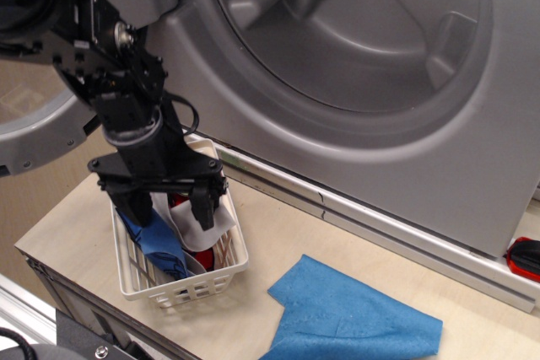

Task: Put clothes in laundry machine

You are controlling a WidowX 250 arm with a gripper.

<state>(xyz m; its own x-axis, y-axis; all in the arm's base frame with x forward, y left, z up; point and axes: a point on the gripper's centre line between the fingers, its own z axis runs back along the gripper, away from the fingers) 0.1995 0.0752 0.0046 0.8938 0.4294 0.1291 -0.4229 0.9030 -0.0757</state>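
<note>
My gripper grips the blue cloth by its end beside the white piece next, to put the cloth in the laundry machine.
The clothes lie in a small white lattice basket [221, 265] on the counter: a blue piece [164, 246], a white piece [211, 223] and a bit of red [199, 256] show. My black gripper [166, 209] is open and reaches down into the basket, its fingers [202, 206] straddling the pile; I cannot tell whether they touch cloth. It hides the green piece. The laundry machine [354, 115] stands behind, its wide ribbed grey drum mouth [346, 31] open. Its round door [34, 137] is swung out at the left.
A larger blue cloth [354, 318] lies flat on the wooden counter [278, 233] at the front right. A red and black object [525, 257] sits at the right edge. The counter's front edge runs close below the basket.
</note>
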